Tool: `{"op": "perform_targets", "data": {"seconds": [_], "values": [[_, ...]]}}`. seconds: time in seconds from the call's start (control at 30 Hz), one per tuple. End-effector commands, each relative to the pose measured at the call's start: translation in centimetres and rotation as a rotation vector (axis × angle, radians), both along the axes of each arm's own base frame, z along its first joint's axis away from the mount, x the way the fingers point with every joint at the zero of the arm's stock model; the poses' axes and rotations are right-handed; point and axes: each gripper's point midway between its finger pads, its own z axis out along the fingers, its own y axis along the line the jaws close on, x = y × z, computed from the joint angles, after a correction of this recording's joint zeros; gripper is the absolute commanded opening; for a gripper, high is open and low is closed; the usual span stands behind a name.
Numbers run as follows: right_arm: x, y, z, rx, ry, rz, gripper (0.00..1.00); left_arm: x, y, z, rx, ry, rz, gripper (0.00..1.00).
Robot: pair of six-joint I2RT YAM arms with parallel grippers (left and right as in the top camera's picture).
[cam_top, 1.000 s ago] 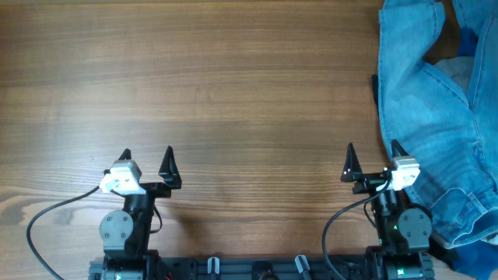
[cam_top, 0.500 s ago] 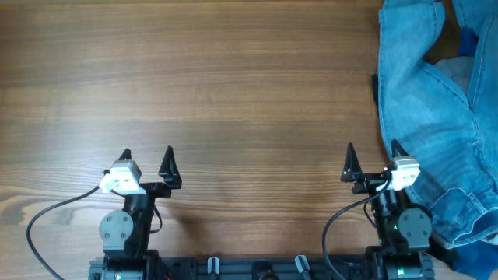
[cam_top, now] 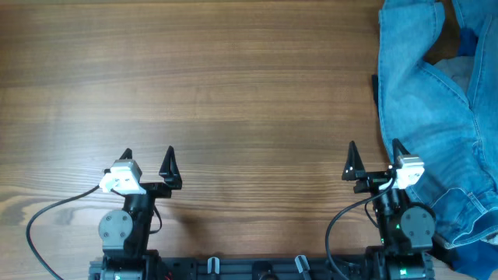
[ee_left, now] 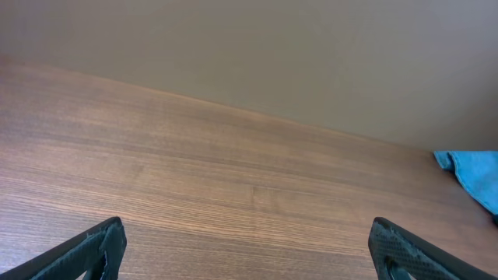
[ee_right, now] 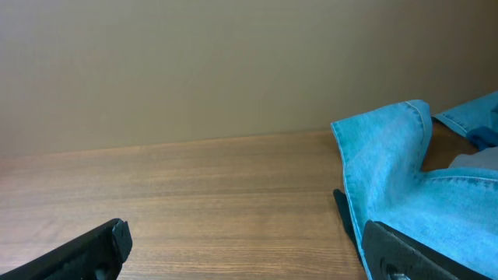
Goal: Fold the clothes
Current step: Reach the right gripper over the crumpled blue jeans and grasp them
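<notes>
My right gripper grabs the light blue denim jeans by their edge facing the open table next, to draw them out for folding.
The light blue denim jeans lie crumpled along the table's right edge, running from the far corner down to the near right; they also show in the right wrist view and as a small corner in the left wrist view. My right gripper is open and empty near the front edge, its right finger just beside the jeans' left edge. My left gripper is open and empty at the front left, far from the jeans.
The wooden table spreads across the view. Bright blue fabric and a grey patch show among the denim at the far right. Black cables trail by the arm bases at the front edge.
The right gripper has shifted very slightly to the right and up. The left arm and the jeans have not moved.
</notes>
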Motion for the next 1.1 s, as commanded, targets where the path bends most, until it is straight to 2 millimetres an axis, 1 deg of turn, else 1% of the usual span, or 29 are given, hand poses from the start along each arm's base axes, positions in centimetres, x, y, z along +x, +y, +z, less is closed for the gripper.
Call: {"op": "perform_targets", "data": {"seconds": [0.0, 0.07, 0.13, 0.17, 0.23, 0.37, 0.47, 0.6, 0.7, 0.77, 0.83, 0.9, 0.97, 1.07], "values": [[0.3, 0.3, 2.1, -0.003, 0.007, 0.015, 1.00, 0.0, -0.4, 2.3, -0.014, -0.005, -0.022, 1.00], [0.6, 0.3, 2.6, -0.004, 0.031, 0.015, 1.00, 0.2, -0.5, 2.5, -0.015, 0.027, -0.026, 1.00], [1.2, 0.4, 3.2, -0.004, 0.061, 0.016, 1.00, 0.4, -1.0, 2.6, -0.018, 0.061, -0.054, 1.00], [1.8, 0.4, 3.8, -0.007, 0.102, 0.016, 1.00, 0.8, -1.6, 2.8, -0.026, 0.096, -0.088, 1.00], [2.4, 0.4, 4.0, -0.009, 0.160, 0.016, 1.00, 1.2, -1.8, 3.1, -0.052, 0.140, -0.095, 1.00], [3.6, 0.5, 3.6, -0.017, 0.338, 0.015, 1.00, 2.0, -2.2, 3.5, -0.063, 0.240, -0.117, 1.00], [4.4, 0.0, 2.8, -0.029, 0.488, -0.015, 1.00, 2.4, -2.3, 4.1, -0.067, 0.324, -0.118, 1.00], [5.4, -1.1, 1.1, -0.059, 0.664, -0.077, 1.00, 2.7, -2.3, 4.9, -0.072, 0.431, -0.115, 1.00], [5.9, -1.6, -1.4, -0.057, 0.781, -0.086, 1.00, 2.6, -2.4, 5.3, -0.076, 0.477, -0.117, 1.00], [6.2, -1.2, -3.0, -0.041, 0.836, -0.060, 1.00, 2.6, -2.4, 5.4, -0.077, 0.490, -0.120, 1.00], [6.6, 0.0, -4.7, -0.018, 0.889, 0.009, 1.00, 2.6, -2.4, 5.4, -0.077, 0.490, -0.120, 1.00], [6.6, -0.2, -6.2, -0.032, 0.942, -0.002, 1.00, 2.6, -2.4, 5.4, -0.077, 0.490, -0.119, 1.00], [6.5, -1.7, -7.9, -0.049, 1.003, -0.094, 1.00, 2.6, -2.4, 5.4, -0.077, 0.490, -0.120, 1.00], [5.9, -5.0, -10.0, -0.073, 1.077, -0.320, 1.00, 2.6, -2.4, 5.4, -0.077, 0.490, -0.120, 1.00]]}}
